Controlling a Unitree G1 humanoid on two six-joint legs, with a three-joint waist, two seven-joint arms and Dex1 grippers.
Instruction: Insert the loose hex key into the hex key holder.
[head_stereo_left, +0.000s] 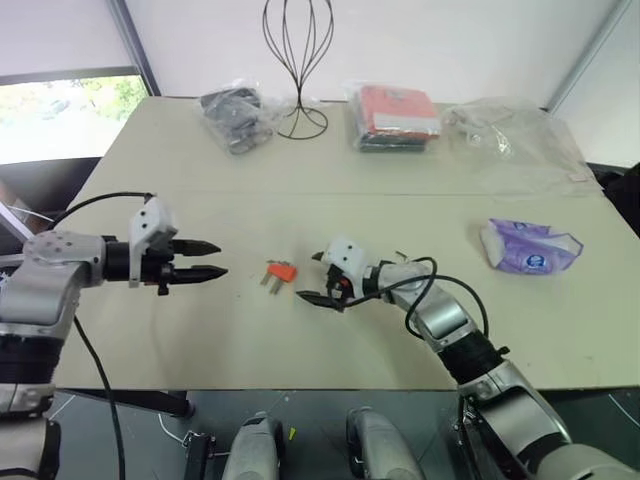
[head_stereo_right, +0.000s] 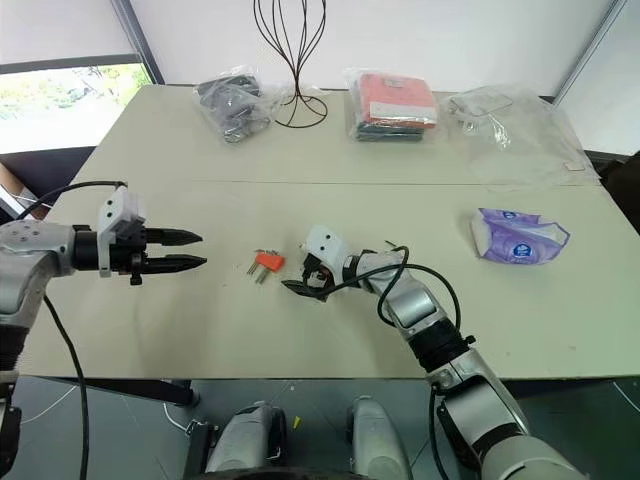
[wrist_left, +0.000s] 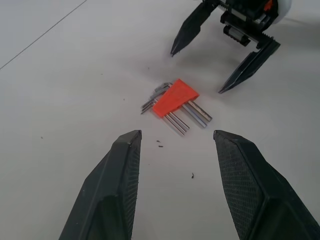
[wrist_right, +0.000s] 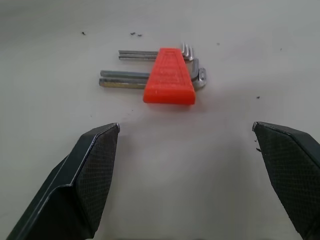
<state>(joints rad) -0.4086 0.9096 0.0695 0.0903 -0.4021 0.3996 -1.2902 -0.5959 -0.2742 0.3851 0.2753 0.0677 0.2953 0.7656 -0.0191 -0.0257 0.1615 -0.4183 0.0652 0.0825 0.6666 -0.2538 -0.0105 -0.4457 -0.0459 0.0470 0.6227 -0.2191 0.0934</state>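
My fingertips stop short of the block, so my right gripper should move about 3 cm across toward the orange-red block (head_stereo_left: 283, 271) (wrist_right: 170, 80) and about 1 cm down before it closes on it.
The hex key holder (head_stereo_left: 281, 271) is a small orange-red block with short grey metal keys sticking out, lying flat on the beige table (head_stereo_left: 200, 340) between my two grippers. I cannot make out a loose hex key apart from the keys in the holder. My left gripper (head_stereo_left: 215, 259) hovers to the holder's left, pointing at it, open and empty. My right gripper (head_stereo_left: 308, 276) sits low just to the holder's right, open wide with nothing between its fingers. The right wrist view has the holder (wrist_right: 170, 77) just beyond the spread fingertips. The left wrist view shows the holder (wrist_left: 175, 97) and the right gripper (wrist_left: 196, 72) beyond it.
A purple-and-white packet (head_stereo_left: 528, 247) lies at the right. Along the far side stand a black wire stand (head_stereo_left: 297, 60), a bag of dark items (head_stereo_left: 235, 118), a wrapped red package (head_stereo_left: 395, 117) and a crumpled clear bag (head_stereo_left: 510, 135). The table's front edge is close below the grippers.
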